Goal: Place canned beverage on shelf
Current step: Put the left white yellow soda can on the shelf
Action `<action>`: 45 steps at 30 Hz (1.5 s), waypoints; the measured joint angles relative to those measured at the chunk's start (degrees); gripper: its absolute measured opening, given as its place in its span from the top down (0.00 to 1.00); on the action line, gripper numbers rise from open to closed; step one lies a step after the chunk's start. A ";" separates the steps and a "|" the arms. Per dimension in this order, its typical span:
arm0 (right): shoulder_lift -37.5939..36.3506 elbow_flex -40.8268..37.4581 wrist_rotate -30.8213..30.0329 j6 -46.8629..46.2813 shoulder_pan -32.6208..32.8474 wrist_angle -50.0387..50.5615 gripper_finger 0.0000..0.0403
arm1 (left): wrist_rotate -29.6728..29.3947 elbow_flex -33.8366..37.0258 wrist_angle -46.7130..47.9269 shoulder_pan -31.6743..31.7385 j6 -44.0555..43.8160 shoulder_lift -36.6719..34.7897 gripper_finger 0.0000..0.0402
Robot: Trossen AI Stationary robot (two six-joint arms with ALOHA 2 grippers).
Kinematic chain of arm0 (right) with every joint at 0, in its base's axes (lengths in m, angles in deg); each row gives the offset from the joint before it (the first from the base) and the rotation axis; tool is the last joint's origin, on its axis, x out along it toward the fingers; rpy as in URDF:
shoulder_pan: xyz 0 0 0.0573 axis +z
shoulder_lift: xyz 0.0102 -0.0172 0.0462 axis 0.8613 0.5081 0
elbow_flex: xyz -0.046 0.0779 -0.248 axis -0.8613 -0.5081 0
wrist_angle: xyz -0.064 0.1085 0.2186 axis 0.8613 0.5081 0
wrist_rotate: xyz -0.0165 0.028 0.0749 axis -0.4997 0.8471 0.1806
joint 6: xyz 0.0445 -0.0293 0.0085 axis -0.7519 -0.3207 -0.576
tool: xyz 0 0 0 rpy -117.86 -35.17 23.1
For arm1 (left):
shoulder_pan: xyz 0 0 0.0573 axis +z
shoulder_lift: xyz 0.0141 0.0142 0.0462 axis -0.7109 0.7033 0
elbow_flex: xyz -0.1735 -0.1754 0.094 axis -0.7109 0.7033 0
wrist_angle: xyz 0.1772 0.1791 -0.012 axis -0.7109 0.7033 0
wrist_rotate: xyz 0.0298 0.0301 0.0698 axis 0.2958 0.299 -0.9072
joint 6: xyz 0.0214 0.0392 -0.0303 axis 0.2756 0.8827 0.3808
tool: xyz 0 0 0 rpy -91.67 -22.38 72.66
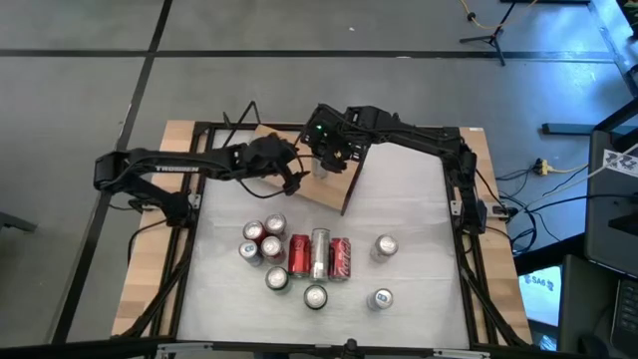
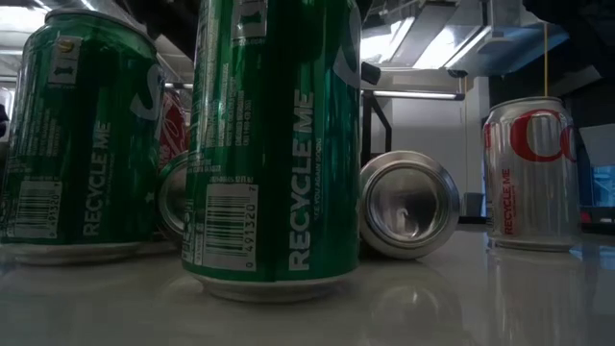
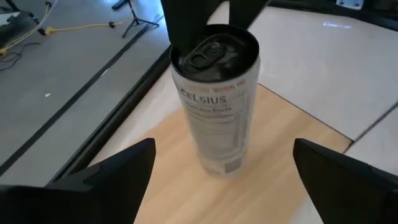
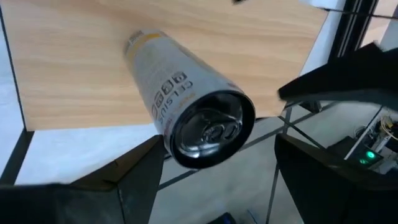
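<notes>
My left gripper's fingers end short of the can, so it needs to move toward the white can (image 1: 320, 168) (image 3: 217, 106) before it closes on the can.
A slim white Celsius can (image 3: 217, 106) stands upright on its base on the light-brown wooden shelf (image 3: 280, 162), at the table's far middle (image 1: 321, 170). My right gripper (image 4: 217, 146) is open above the can and points down. Its fingers stand on either side of the can's top (image 4: 208, 130). My left gripper (image 3: 224, 149) is open and level, just left of the can, with one finger on each side and apart from it. My right gripper has one finger (image 4: 149, 165) right at the can's top rim (image 4: 169, 146); I cannot tell whether it touches. The other finger (image 4: 311, 168) stands apart from the can. The can rests on the shelf on its own.
Several more cans (image 1: 299, 254), some standing and some lying, are grouped on the white tabletop nearer the front. Two single cans (image 1: 384, 246) stand to their right. In the low view, green cans (image 2: 274, 144) fill the foreground. A black frame (image 1: 189, 199) borders the table.
</notes>
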 joint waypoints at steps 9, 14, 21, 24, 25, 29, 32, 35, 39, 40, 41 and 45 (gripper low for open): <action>0.46 0.00 0.42 0.02 -0.11 0.04 0.25 | 1.79 0.00 -3.38 0.07 2.59 1.80 0.08; 1.05 -0.02 0.68 -0.06 0.06 0.18 0.25 | 2.22 -0.02 -6.05 0.09 4.44 2.61 0.08; 1.40 -0.02 0.65 -0.11 0.04 0.14 0.25 | 2.23 -0.04 -8.46 0.99 4.44 4.77 0.08; 1.52 -0.02 0.65 -0.13 0.00 0.32 0.25 | 2.12 0.02 -9.88 1.37 4.41 6.02 0.08; 1.63 -0.02 0.58 -0.25 0.00 0.18 0.25 | 2.06 0.00 -11.11 1.48 4.40 6.54 0.08; 1.73 -0.02 0.60 -0.22 -0.15 0.58 0.25 | 1.94 0.02 -13.12 1.80 4.42 8.32 0.08; 1.73 -0.02 0.89 -0.24 -0.15 0.59 0.25 | 1.90 0.00 -14.04 1.80 4.39 9.22 0.08; 1.77 -0.02 1.63 -0.20 -0.31 0.16 0.25 | 1.73 0.02 -14.12 1.80 4.39 9.49 0.08; 1.77 -0.02 1.70 -0.79 -0.39 0.13 0.25 | 1.43 0.03 -15.28 1.80 4.43 9.81 0.08; 1.77 -0.02 1.69 -0.90 -0.39 0.14 0.25 | 1.42 0.04 -15.56 1.80 4.45 9.83 0.08; 1.77 -0.02 1.70 -1.10 -0.39 0.21 0.25 | 1.42 0.02 -15.85 1.80 4.42 9.96 0.08; 1.77 -0.02 1.68 -1.88 -0.38 0.43 0.25 | 1.38 0.02 -15.82 1.80 4.40 10.00 0.08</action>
